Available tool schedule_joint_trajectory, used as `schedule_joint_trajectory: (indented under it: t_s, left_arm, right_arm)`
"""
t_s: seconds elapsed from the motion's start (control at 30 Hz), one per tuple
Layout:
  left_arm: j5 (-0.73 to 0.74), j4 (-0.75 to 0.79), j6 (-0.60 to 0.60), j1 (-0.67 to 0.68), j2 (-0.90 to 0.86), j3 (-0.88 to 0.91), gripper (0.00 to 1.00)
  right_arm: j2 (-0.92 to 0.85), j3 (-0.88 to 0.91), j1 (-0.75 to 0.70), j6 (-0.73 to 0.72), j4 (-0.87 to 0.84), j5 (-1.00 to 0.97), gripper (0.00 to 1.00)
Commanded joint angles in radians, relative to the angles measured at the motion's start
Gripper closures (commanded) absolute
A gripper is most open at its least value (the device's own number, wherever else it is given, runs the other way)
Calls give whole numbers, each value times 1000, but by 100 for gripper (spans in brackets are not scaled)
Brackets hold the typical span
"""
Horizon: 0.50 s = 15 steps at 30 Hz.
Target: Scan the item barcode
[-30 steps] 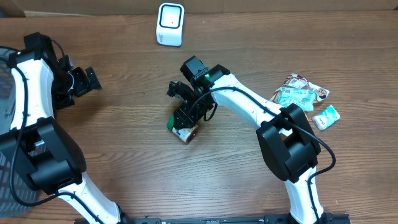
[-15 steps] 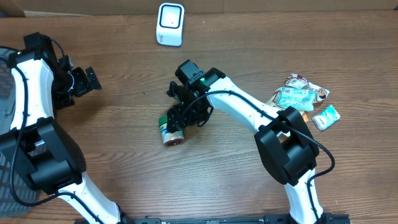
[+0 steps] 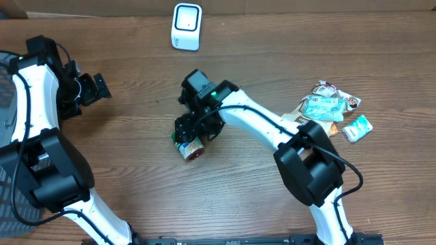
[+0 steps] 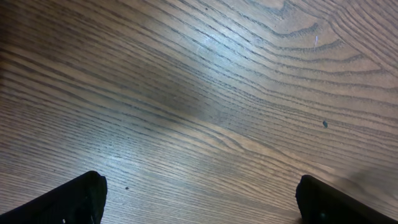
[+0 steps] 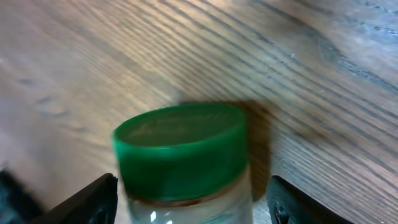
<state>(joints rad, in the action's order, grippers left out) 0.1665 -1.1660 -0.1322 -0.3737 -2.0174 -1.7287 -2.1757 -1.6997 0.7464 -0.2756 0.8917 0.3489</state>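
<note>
The robot's right gripper will next grab the jar by its opposite sides near the green lid, so the jar's body stays uncovered for scanning the barcode.
The item, a clear jar with a green lid (image 3: 189, 148), lies on its side on the wooden table just left of centre. In the right wrist view the jar's green lid (image 5: 180, 152) sits between my right gripper's (image 5: 196, 205) jaws, with a gap on each side, so the gripper is open around it. From overhead the right gripper (image 3: 194, 127) hovers directly over the jar. No barcode shows on the jar. My left gripper (image 3: 95, 87) is far off at the left, open over bare wood (image 4: 199, 193), holding nothing.
A white scanner (image 3: 186, 26) stands at the table's back edge, behind the jar. Several snack packets (image 3: 330, 105) and a small teal packet (image 3: 357, 127) lie at the right. A dark basket (image 3: 5, 75) sits at the far left edge.
The right gripper shifted left and slightly toward the front while its jaws widened. The jar moved left with it and now lies on the table. The left arm has not moved.
</note>
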Motion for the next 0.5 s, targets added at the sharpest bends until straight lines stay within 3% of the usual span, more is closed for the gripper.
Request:
schedule_joint_trajectory:
  t_s: [0.0, 0.07, 0.23, 0.47]
  left_arm:
    - [-10, 0, -10, 2, 15, 7, 0]
    - [-10, 0, -10, 2, 15, 7, 0]
    - [-10, 0, -10, 1, 15, 7, 1]
    - [-10, 0, -10, 2, 15, 7, 0]
  right_arm:
    - [6, 16, 21, -31, -16, -180, 32]
    - [6, 35, 21, -31, -40, -182, 36]
    - [6, 114, 22, 129, -86, -60, 34]
    - [6, 132, 22, 147, -75, -59, 33]
